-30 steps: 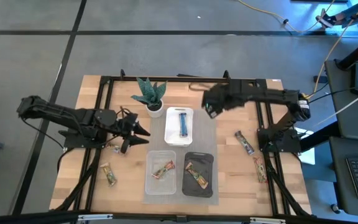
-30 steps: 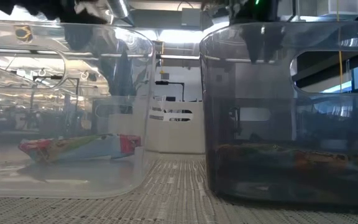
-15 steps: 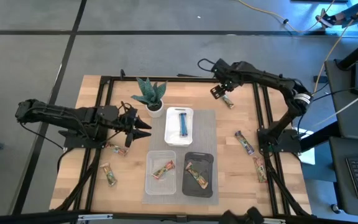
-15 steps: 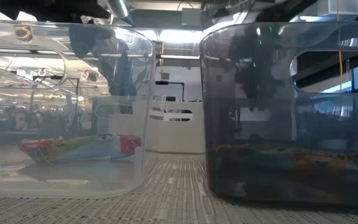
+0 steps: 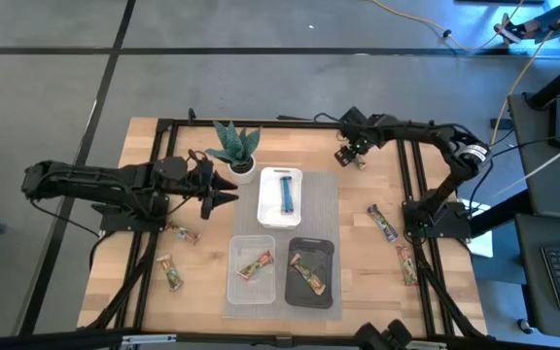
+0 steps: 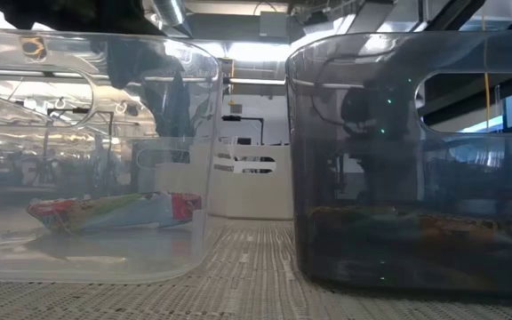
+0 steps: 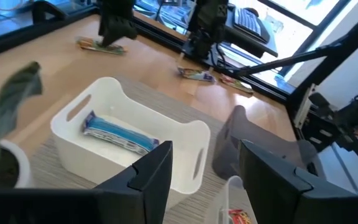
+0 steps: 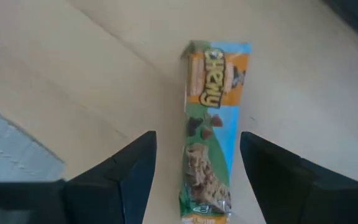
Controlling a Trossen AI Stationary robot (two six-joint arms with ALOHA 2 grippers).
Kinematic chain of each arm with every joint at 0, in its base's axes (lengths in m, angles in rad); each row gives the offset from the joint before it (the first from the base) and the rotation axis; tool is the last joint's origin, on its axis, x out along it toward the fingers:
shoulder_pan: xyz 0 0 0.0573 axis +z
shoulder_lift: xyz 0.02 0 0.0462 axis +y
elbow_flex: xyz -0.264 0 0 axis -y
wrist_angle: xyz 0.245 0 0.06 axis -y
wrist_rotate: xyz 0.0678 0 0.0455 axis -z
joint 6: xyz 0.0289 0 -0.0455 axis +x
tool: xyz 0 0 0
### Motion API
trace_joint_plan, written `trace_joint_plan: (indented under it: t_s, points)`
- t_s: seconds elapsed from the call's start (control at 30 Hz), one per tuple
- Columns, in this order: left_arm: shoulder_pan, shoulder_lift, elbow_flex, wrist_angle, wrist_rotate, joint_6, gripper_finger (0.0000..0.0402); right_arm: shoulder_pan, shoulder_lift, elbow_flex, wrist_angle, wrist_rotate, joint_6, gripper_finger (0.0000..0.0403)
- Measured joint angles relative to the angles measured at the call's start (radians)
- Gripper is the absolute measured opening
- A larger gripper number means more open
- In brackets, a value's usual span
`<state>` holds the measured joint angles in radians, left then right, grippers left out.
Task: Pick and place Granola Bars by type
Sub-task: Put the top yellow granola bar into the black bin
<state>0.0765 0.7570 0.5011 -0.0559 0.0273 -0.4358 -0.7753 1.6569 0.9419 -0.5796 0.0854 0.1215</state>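
The granola bar needs to be sorted by type, so my right gripper will next grab it by its wrapper's middle (image 5: pixel 361 163).
My right gripper (image 5: pixel 353 152) hangs open over a granola bar (image 8: pixel 209 124) with an orange, green and blue wrapper. The bar lies flat on the wood near the table's far edge, and one finger stands on each side of it without touching. My left gripper (image 5: pixel 225 191) floats open left of the white tray (image 5: pixel 265 216), which holds a blue bar (image 7: pixel 120 132). One bar (image 5: pixel 255 265) lies in the clear tray and another bar (image 5: pixel 309 276) in the black tray. Loose bars lie at the left (image 5: pixel 185 234), (image 5: pixel 170 273) and right (image 5: pixel 382 223), (image 5: pixel 406 264).
A potted plant (image 5: pixel 233 151) stands just behind my left gripper, beside the white tray. The three trays sit on a grey mat (image 5: pixel 331 199) at the table's middle. A black frame (image 5: pixel 168 156) runs along the table's sides.
My right gripper has swung from above the mat toward the table's far right and come down, tipping to point at the bar under it. My left gripper has drifted a little toward the far edge, nearer the plant. No bar has moved.
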Motion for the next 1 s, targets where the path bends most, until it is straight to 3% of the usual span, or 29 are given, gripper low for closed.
trace_joint_plan:
  t_s: [0.17, 0.43, 0.8, 1.0]
  points:
    - [0.02, 0.0, 0.0, 0.0, 0.0, 0.004, 0.0174, 0.0, 0.005, -0.048, 0.04, 0.035, 0.003, 0.0236]
    - [0.031, 0.0, 0.0, 0.0, 0.0, 0.004, 0.0175, -0.003, 0.059, -0.057, 0.038, -0.028, 0.035, 0.0234]
    - [0.03, 0.0, 0.0, 0.0, 0.0, -0.022, 0.0171, -0.002, 0.066, -0.057, 0.037, -0.023, 0.058, 0.0143]
    - [0.03, 0.0, 0.0, 0.0, 0.017, -0.025, 0.0174, -0.001, 0.065, -0.058, 0.036, -0.012, 0.083, 0.0136]
